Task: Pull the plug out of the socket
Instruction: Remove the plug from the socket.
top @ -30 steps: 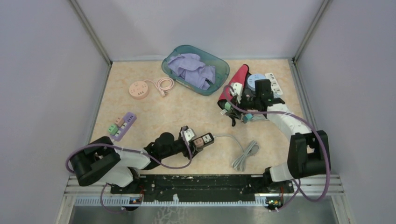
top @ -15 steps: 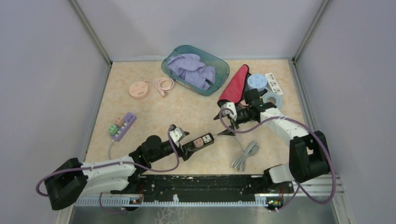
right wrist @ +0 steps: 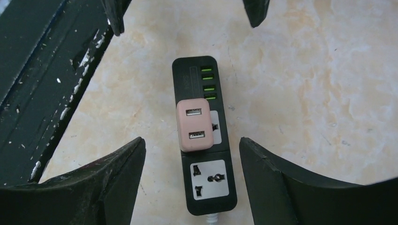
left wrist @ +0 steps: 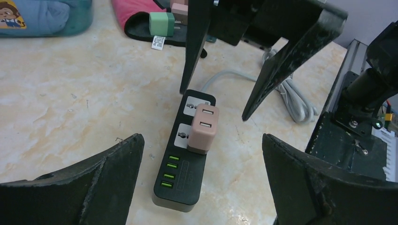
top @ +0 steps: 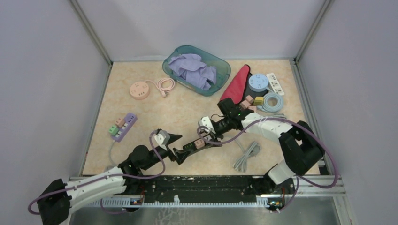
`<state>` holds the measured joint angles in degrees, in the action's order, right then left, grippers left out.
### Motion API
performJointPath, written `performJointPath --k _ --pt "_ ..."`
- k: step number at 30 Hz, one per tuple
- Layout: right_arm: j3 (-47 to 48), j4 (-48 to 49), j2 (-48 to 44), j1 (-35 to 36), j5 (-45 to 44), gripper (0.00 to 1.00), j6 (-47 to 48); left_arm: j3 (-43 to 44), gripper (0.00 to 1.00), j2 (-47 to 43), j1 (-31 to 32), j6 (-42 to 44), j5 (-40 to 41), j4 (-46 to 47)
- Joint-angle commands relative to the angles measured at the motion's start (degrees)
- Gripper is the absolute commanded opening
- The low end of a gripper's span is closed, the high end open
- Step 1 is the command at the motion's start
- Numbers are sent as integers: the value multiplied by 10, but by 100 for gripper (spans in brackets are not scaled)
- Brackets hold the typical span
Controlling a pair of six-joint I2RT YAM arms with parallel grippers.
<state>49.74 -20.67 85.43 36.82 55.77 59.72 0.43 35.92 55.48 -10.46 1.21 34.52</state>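
The pink plug [top: 200, 143] is still out of reach, below and beyond my right gripper's fingers. My right gripper would miss the plug if it closed now, so it needs to first move toward the plug.
A black power strip, the socket [top: 187, 149] [left wrist: 180, 185] [right wrist: 190, 75], lies flat on the table at centre front. A pink plug [top: 200, 143] [left wrist: 202, 128] [right wrist: 195, 124] with two USB ports stands plugged into it. My left gripper [top: 180, 147] [left wrist: 201, 139] is open at the strip's USB end, one finger on each side, touching nothing. From the cable end my right gripper [top: 208, 136] [right wrist: 191, 140] also stands open, straddling the strip just behind the plug. Neither gripper holds anything.
The strip's grey cable [top: 246, 155] is coiled to its right. At the back stand a teal bin [top: 171, 60] of purple cloth, a pink round socket [top: 140, 90], a red cloth [top: 237, 84] and several plugs. A purple strip [top: 123, 125] lies left.
The left arm has lifted and drawn back from the strip and its jaws have opened wide. The right arm has swung from the back right down to the strip, its jaws opening too.
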Motion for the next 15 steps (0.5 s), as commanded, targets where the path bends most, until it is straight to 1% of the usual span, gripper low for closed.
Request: performJointPath --k 1,4,12,14,15 --pt "26 36 27 37 -64 73 -36 -36 100 -9 -3 -27 20 -14" --pt "32 42 38 56 -88 70 -47 -35 100 8 -3 -29 23 -19" --pt "51 33 61 77 -108 49 -50 -20 100 75 -2 -25 10 4" --pt "53 29 62 77 -111 43 -46 -22 100 98 -3 -31 16 32" --pt "55 24 63 78 -112 37 -43 -23 100 110 -3 -26 11 50"
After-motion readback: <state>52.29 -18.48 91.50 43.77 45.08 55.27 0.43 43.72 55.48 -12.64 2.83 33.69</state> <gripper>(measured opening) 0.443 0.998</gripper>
